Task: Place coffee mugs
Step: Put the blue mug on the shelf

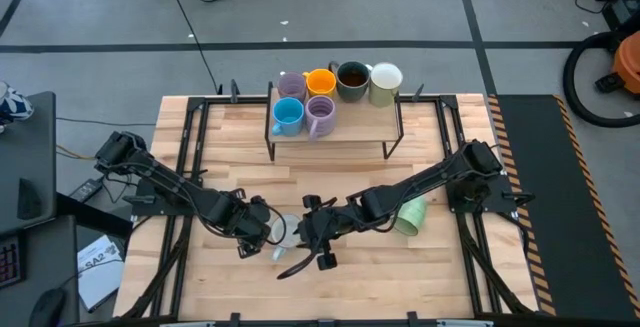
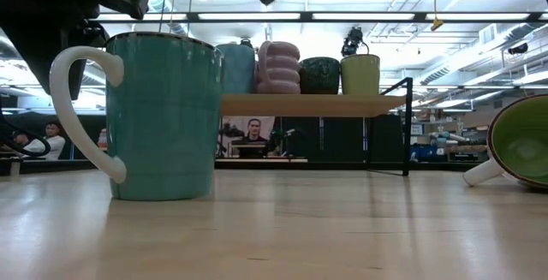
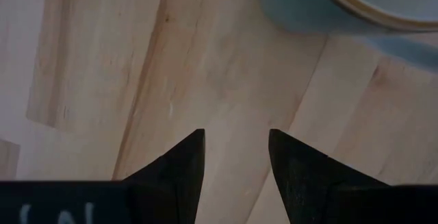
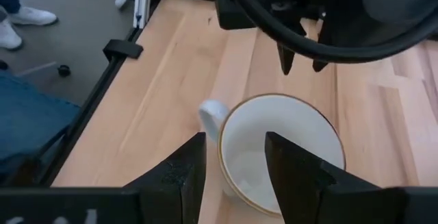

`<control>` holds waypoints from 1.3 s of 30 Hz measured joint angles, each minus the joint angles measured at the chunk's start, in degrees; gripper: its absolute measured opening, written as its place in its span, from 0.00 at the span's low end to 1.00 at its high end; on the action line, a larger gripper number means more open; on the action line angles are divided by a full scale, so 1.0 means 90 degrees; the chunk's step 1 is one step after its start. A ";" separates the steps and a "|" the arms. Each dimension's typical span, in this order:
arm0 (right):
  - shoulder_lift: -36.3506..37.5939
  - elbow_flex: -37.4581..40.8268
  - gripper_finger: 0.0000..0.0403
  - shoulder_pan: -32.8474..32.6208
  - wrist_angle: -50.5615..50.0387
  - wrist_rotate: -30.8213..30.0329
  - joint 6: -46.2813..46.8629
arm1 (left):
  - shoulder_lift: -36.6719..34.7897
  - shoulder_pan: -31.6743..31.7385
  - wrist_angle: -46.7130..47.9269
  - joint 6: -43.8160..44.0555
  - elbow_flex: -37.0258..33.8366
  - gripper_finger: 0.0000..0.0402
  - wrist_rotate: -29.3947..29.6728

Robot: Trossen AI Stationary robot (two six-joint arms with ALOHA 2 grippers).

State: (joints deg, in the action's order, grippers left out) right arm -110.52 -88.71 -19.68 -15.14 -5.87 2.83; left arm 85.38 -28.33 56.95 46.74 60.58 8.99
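Note:
The right gripper grabs the last upright mug by its rim next, to place the mug on the wooden shelf.
The teal mug, white inside, stands upright on the table between my two grippers; the low view shows it up close. My right gripper is open above its rim, one finger over the handle side and one over the inside. My left gripper is open over bare wood next to this mug. A pale green mug lies on its side under my right arm. Six other mugs stand on the shelf.
The raised wooden shelf stands at the table's far side on thin black legs, carrying lavender, orange, dark brown, cream, blue and a second lavender mug. Bare wood lies under and before the shelf.

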 joint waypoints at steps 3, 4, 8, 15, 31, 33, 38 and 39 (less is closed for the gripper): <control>0.0000 -0.0170 0.38 0.0000 -0.0212 0.0000 0.0000 | 0.0002 0.0004 0.0000 0.0000 0.0000 0.42 0.0000; 0.0001 -0.0196 0.38 0.0000 -0.0190 0.0000 -0.0001 | 0.0000 0.0004 0.0000 0.0000 0.0000 0.42 0.0000; 0.0002 -0.0201 0.38 -0.0003 -0.0239 0.0000 0.0022 | 0.0002 0.0004 0.0000 0.0000 0.0000 0.42 0.0002; -0.0261 -0.0189 0.38 -0.0002 -0.0476 -0.0110 -0.0062 | 0.0002 0.0024 0.0000 0.0000 0.0000 0.42 0.0039; -0.0913 -0.0247 0.38 0.0040 -0.0552 -0.0291 -0.0344 | 0.0007 0.0357 -0.0102 -0.0224 -0.0005 0.42 0.0144; -0.0934 -0.0233 0.38 0.0054 -0.0615 -0.0315 -0.0340 | 0.0007 0.0381 -0.0124 -0.0267 -0.0005 0.42 0.0143; -0.0937 -0.0221 0.37 0.0098 -0.0659 -0.0342 -0.0319 | 0.0007 0.0426 -0.0224 -0.0272 -0.0005 0.42 0.0148; -0.0936 -0.0221 0.37 0.0108 -0.0658 -0.0342 -0.0316 | 0.0007 0.0423 -0.0284 -0.0274 -0.0005 0.42 0.0147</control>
State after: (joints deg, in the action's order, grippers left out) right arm -118.94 -90.70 -18.71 -21.06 -8.95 -0.02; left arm 85.45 -24.52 54.39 44.27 60.53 10.32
